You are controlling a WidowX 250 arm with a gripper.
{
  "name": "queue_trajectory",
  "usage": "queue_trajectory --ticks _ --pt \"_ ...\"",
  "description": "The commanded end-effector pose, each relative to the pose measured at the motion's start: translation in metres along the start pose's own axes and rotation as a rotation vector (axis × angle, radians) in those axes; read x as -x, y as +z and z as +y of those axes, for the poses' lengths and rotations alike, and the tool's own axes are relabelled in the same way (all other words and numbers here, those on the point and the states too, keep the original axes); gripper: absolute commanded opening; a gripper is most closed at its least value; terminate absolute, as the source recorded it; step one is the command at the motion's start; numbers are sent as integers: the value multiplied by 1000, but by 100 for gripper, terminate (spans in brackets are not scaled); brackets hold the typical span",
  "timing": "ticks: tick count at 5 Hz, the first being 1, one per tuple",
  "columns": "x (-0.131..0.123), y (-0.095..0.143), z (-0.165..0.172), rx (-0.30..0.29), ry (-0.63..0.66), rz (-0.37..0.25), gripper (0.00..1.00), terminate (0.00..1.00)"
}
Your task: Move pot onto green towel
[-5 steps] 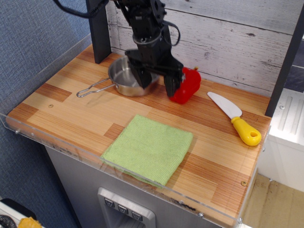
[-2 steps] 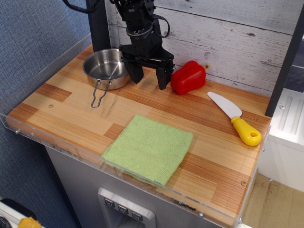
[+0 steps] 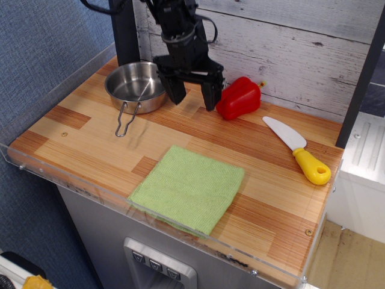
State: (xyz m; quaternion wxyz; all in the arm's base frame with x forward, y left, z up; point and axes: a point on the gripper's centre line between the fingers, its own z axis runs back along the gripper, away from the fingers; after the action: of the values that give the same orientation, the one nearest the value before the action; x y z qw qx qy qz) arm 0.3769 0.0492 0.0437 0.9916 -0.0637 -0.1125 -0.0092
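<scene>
The steel pot needs to move onto the green towel (image 3: pixel 188 187), so my gripper will grab the pot by its rim (image 3: pixel 165 91) next.
The shiny steel pot (image 3: pixel 135 86) sits at the back left of the wooden counter, its thin wire loop handle (image 3: pixel 125 120) pointing toward the front. The green towel (image 3: pixel 188 187) lies flat near the counter's front edge, well apart from the pot. My gripper (image 3: pixel 195 99) hangs open and empty just right of the pot, between it and a red pepper, its black fingers (image 3: pixel 210 95) pointing down a little above the wood.
A red bell pepper (image 3: pixel 239 97) sits right of the gripper. A white knife with a yellow handle (image 3: pixel 299 151) lies at the right. A clear plastic rim (image 3: pixel 150 218) edges the counter. A plank wall stands behind.
The pot has gone from under the gripper to the back left, its handle now pointing forward. The gripper was already open, not holding it, and has since shifted slightly right.
</scene>
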Motion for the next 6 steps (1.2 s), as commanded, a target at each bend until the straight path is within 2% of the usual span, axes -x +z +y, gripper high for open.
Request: queue_trajectory --ticks 1,3,4,6 --pt "-12 39 18 -23 41 -86 100 0" --pt "-7 38 49 -42 81 -61 100 0" --pt "-3 30 61 -51 100 -46 100 0" --pt "9 -16 47 -77 54 42 100 0"
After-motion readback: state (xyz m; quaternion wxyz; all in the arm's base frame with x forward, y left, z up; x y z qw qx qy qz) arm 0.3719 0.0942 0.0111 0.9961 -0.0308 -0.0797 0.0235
